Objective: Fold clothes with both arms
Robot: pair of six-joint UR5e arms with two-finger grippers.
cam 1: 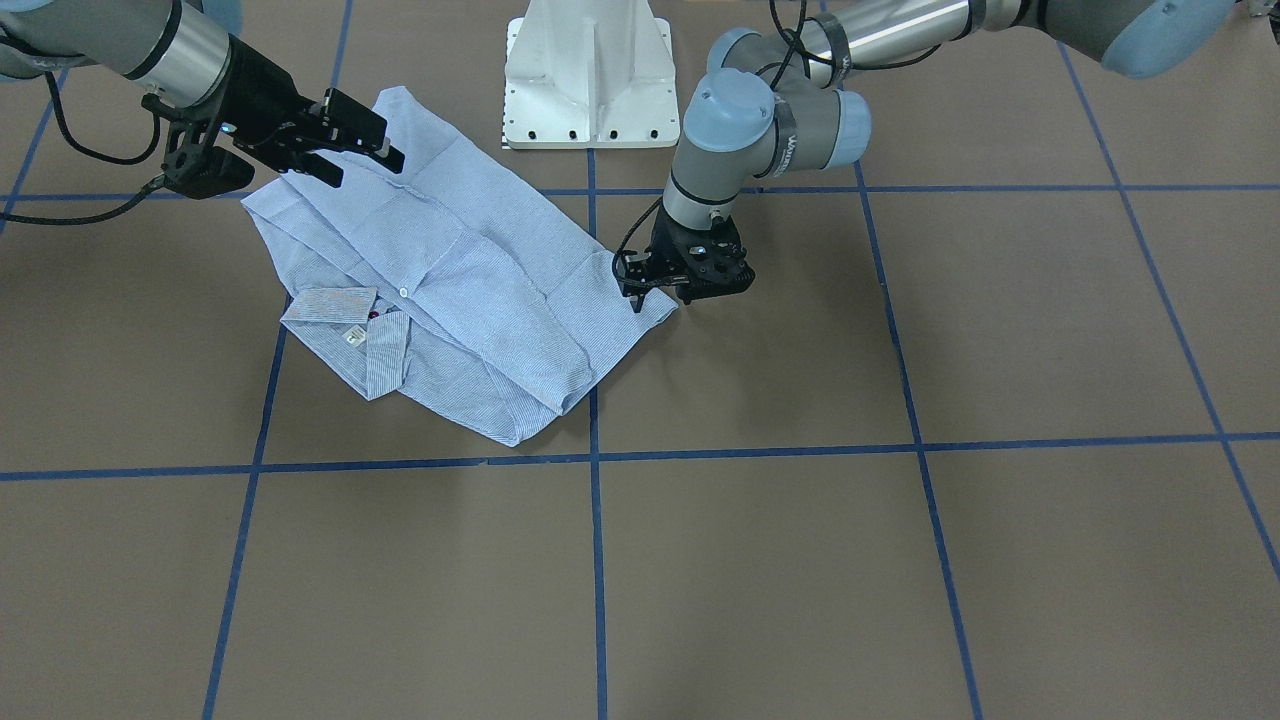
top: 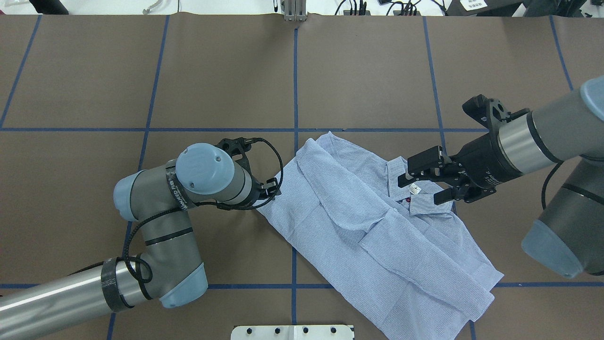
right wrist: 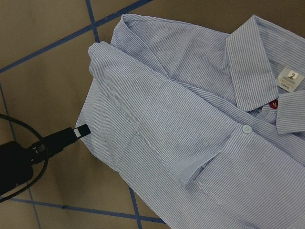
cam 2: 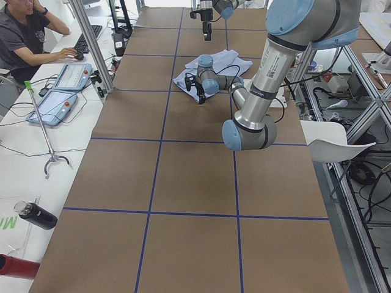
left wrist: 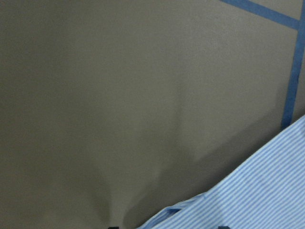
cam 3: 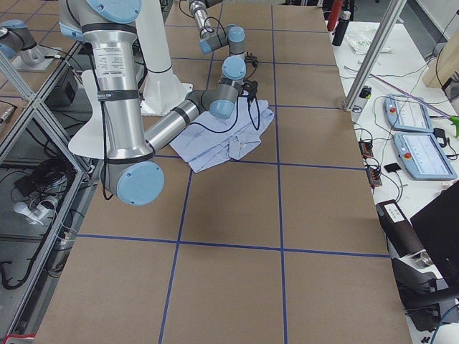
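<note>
My left gripper next needs to grab the shirt's corner, its hem corner (cam 1: 660,305), so that it can straighten the shirt (cam 1: 470,290).
The light blue striped shirt (cam 1: 470,290) lies partly folded on the brown table, sleeves folded in, collar (cam 1: 340,305) and white neck label (top: 415,190) facing up. My left gripper (cam 1: 640,298) points down at the shirt's hem corner (left wrist: 267,191). Its fingertips barely show at the bottom edge of the left wrist view and stand apart, so it is open. One left fingertip (right wrist: 81,130) shows in the right wrist view at the cloth edge. My right gripper (top: 424,182) is open and empty, hovering above the collar area (right wrist: 257,62).
The white pedestal base (cam 1: 590,80) stands just behind the shirt. Blue tape lines (cam 1: 596,560) grid the table. An operator (cam 2: 24,30) sits at a desk with control tablets (cam 2: 58,101) across the table, in front of me.
</note>
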